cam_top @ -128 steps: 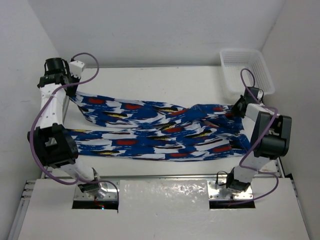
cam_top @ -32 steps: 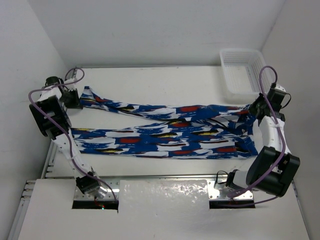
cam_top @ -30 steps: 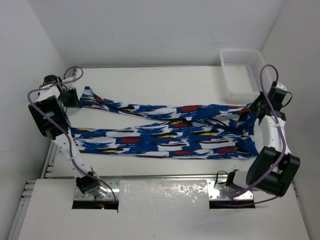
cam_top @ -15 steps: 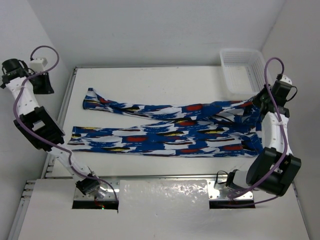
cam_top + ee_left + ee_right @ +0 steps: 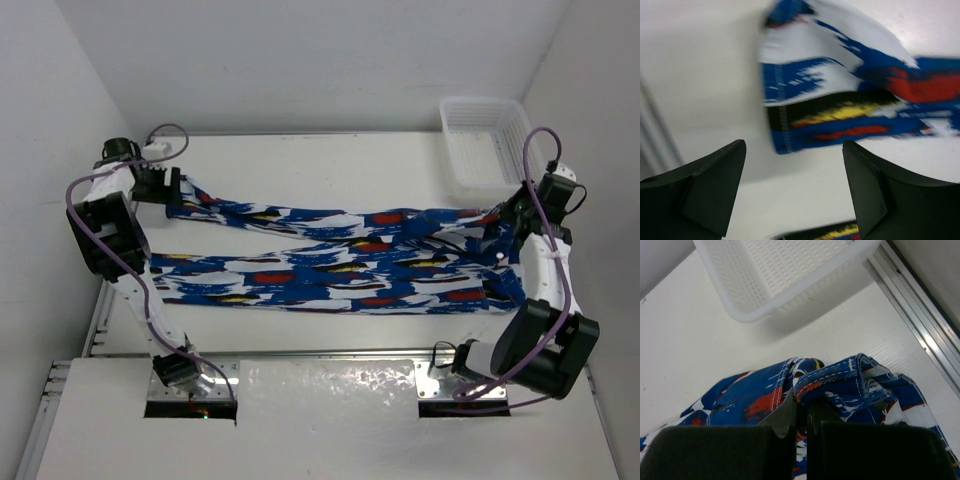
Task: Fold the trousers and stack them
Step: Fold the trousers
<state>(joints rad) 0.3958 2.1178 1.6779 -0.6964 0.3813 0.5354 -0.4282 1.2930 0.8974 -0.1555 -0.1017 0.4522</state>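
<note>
My left gripper grabs the far leg's cuff (image 5: 810,100) at its hem corner facing the near leg (image 5: 783,148) next, to fold the far leg over the near one.
The trousers (image 5: 330,270) lie spread across the white table, royal blue with white, red, black and yellow patches. Both legs run to the left and the waist is bunched at the right. My left gripper (image 5: 167,190) hovers at the far leg's cuff (image 5: 810,100), apart from it. In the left wrist view that gripper (image 5: 795,175) is open, with bare table between its fingers (image 5: 705,190). My right gripper (image 5: 508,215) is at the waist. The right wrist view shows that gripper (image 5: 805,415) shut on a fold of the waistband (image 5: 840,380).
A white mesh basket (image 5: 447,130) stands at the back right corner, just beyond the waist, and appears close in the right wrist view (image 5: 805,287). A metal rail (image 5: 920,325) runs along the table's right edge. White walls close in on both sides.
My left gripper has opened and let go of the far leg's cuff, which now lies on the table. The left arm swung up and away, then came back beside the cuff. The right gripper keeps its hold.
</note>
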